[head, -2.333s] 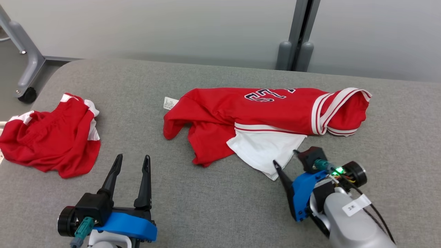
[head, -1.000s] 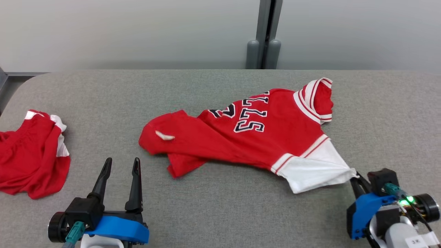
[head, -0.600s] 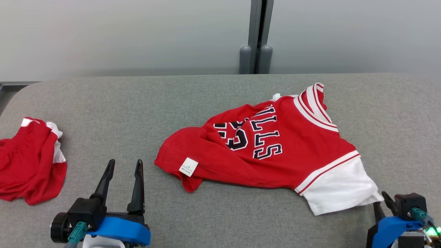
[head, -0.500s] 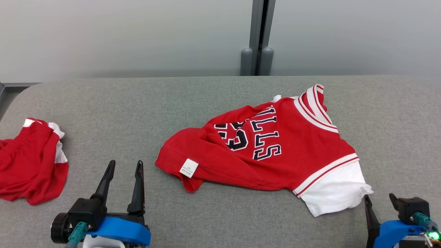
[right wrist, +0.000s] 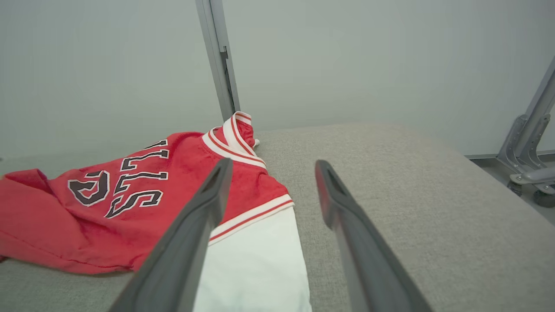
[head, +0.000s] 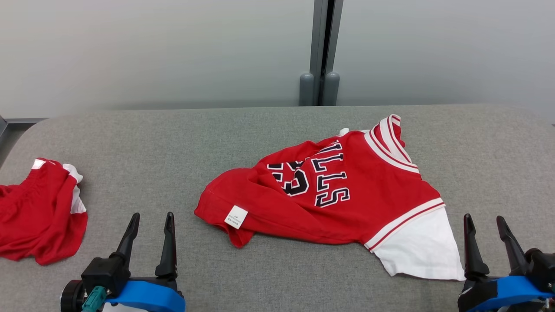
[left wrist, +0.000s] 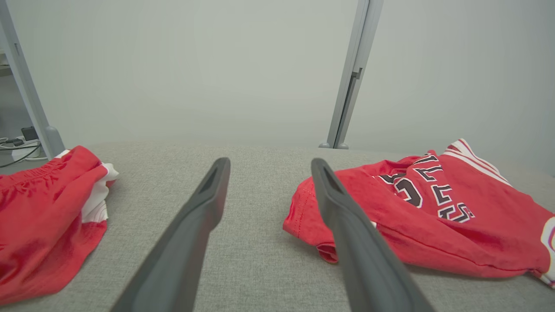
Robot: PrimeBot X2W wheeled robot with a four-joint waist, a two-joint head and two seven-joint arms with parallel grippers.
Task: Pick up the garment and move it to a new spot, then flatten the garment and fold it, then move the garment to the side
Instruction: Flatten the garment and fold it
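Observation:
The garment's red hem curls up off the table and its body [head: 333,208] lies slack, so my left gripper should pinch that raised hem [head: 240,237] next.
The garment [head: 347,195] is a red jersey with dark letters, striped trim and a white panel, lying crumpled at the table's centre-right [left wrist: 433,212] [right wrist: 143,195]. A white label shows near its left hem. My left gripper [head: 149,219] stands open at the lower left, apart from the jersey's left edge, nothing between its fingers [left wrist: 204,208]. At the lower right my right gripper [head: 483,221] is open and empty, just right of the white panel's corner; its fingers [right wrist: 204,208] rise in the right wrist view beside the panel.
A second red garment with white trim [head: 39,212] [left wrist: 43,212] lies bunched at the table's left edge. The grey padded table [head: 173,143] ends at a pale wall with a grey post [head: 321,52]. A metal frame leg [right wrist: 529,147] stands off the table's right end.
My right gripper has let go of the jersey's white panel, opened and pulled back to the lower right. The jersey was dragged and turned, now lying still. The camera has shifted.

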